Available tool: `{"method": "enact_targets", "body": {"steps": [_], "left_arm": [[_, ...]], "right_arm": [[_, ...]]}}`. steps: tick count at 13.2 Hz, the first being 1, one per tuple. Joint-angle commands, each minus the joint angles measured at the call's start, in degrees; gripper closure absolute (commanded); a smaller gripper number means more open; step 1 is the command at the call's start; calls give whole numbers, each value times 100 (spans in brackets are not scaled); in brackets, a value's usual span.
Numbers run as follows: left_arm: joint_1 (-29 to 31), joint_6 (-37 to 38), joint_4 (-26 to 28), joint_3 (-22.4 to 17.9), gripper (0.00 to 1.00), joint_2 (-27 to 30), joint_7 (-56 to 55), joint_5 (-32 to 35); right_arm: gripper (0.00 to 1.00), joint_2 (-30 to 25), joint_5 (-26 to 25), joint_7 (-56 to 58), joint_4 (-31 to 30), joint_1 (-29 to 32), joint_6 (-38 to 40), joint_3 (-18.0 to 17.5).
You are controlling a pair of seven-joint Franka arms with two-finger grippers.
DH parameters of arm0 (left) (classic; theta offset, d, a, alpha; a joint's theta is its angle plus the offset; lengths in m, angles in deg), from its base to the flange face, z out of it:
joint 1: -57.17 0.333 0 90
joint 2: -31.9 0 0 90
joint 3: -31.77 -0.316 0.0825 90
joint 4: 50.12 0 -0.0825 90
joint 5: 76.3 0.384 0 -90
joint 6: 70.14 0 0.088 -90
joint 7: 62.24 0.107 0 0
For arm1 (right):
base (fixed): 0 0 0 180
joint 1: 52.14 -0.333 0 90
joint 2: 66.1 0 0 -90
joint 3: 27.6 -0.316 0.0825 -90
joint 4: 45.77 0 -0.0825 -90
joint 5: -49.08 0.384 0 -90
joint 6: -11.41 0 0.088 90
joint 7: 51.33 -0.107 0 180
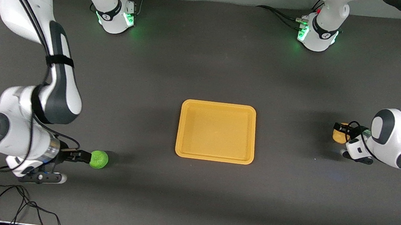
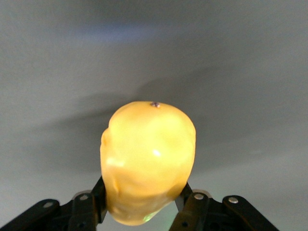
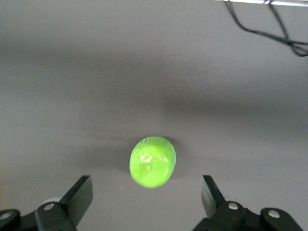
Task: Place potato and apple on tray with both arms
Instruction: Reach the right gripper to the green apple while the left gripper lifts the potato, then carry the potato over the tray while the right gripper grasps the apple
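Observation:
I should place the green apple (image 1: 99, 159) on the yellow-orange tray (image 1: 214, 156), so I should next grab the apple by its rounded sides with my right gripper.
The yellow-orange tray (image 1: 214, 156) lies empty at the table's middle. The green apple (image 1: 99, 159) sits on the table toward the right arm's end, nearer to the front camera than the tray. My right gripper (image 1: 84, 156) is well above it and open; in the right wrist view the apple (image 3: 153, 161) lies ahead of the spread fingertips (image 3: 79, 195), untouched. My left gripper (image 1: 342, 129) is toward the left arm's end, level with the tray, shut on the yellow-tan potato (image 1: 338, 135). In the left wrist view both fingers (image 2: 98, 195) press the potato's (image 2: 147, 154) sides.
Black cables (image 1: 5, 199) lie loose at the table's near edge toward the right arm's end. The two green-lit arm bases (image 1: 117, 16) (image 1: 317, 33) stand along the table's far edge. Dark table surface (image 1: 151, 84) surrounds the tray.

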Motion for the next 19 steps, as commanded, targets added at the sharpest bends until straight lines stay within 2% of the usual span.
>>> {"method": "enact_targets", "body": {"steps": [1, 3, 5, 7, 9, 10, 11, 12, 15, 19], "left_arm": [[-419, 793, -1117, 396, 100, 60, -1542, -879], [-1041, 777, -1681, 573, 100, -63, -2949, -979], [-1692, 698, -1981, 696, 100, -308, -4041, -1136], [-2246, 558, -2262, 697, 100, -581, -4492, -1348], [-2607, 112, -2237, 697, 100, -827, -4546, -1331], [-2870, -126, -2194, 688, 100, -933, -4547, -1304], [-3021, -215, -2167, 662, 100, -1038, -4555, -1278], [-3048, -216, -2141, 662, 100, -1091, -4581, -1243], [-3040, -251, -2114, 662, 98, -1188, -4591, -1216], [-2978, -357, -2088, 635, 95, -1347, -4573, -901]], "right_arm": [[0, 5, 141, -93, -706, -18, -717, -6], [0, 268, 404, -85, -830, -18, -1017, -6], [0, 506, 405, -67, -848, -18, -1228, -6], [0, 717, 405, -14, -848, -10, -1483, 2], [0, 797, 405, -49, -848, -10, -1554, 3], [9, 788, 396, -67, -848, -18, -1554, 3], [30, 780, 396, -32, -848, -18, -1546, 3], [40, 753, 396, -6, -848, -18, -1520, 3], [42, 552, 378, -14, -813, -27, -1319, 3], [42, -63, 326, -6, -620, -36, -379, 11]]}}
